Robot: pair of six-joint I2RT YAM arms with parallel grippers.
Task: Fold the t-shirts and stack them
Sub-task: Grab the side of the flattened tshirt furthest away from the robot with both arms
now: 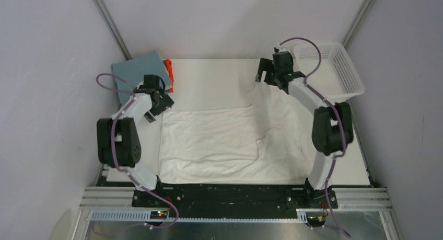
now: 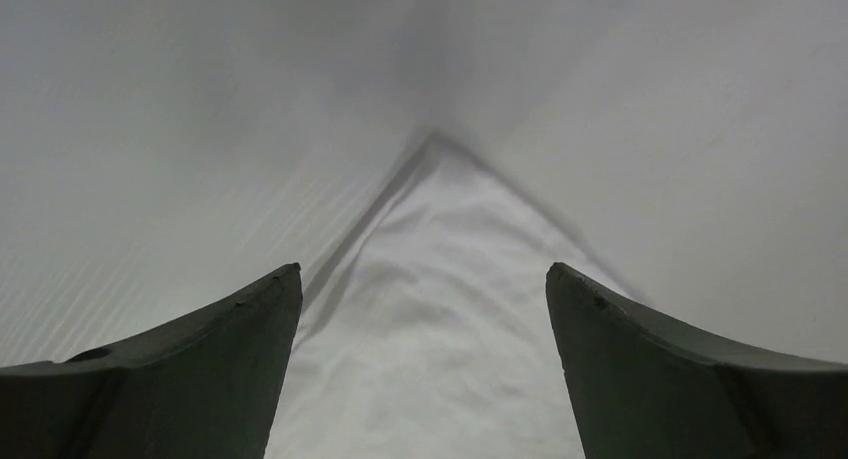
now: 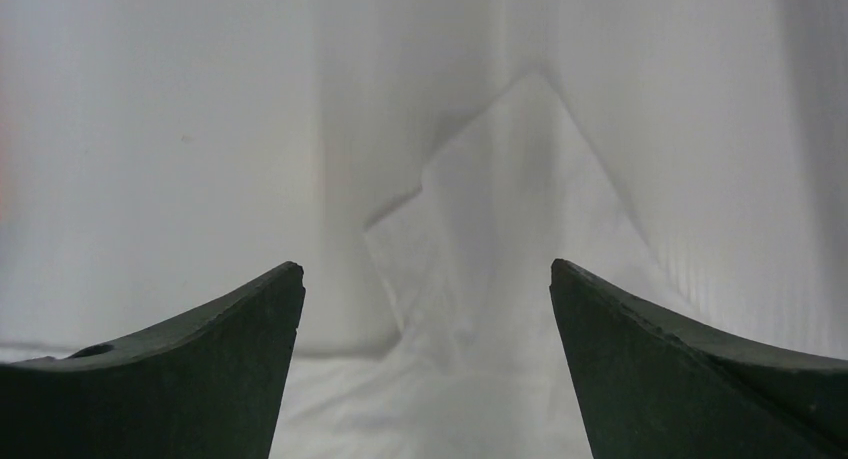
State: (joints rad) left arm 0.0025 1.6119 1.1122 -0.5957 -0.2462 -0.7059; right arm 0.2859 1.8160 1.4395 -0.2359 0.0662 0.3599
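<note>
I need to lower my left gripper before I close it on the shirt's corner, because the gripper's fingers are above the flat cloth in the left wrist view.
A plain white t-shirt lies spread across the middle of the white table, wrinkled on its right side. My left gripper hovers open over the shirt's far left corner; that corner shows in the left wrist view, between the fingers. My right gripper is open and empty above the shirt's far right sleeve, whose pointed flap shows in the right wrist view. A folded blue-grey t-shirt lies on an orange one at the far left corner.
A white plastic mesh basket stands at the far right, just behind the right arm. Grey walls close in the table on the left, back and right. The black mounting rail runs along the near edge.
</note>
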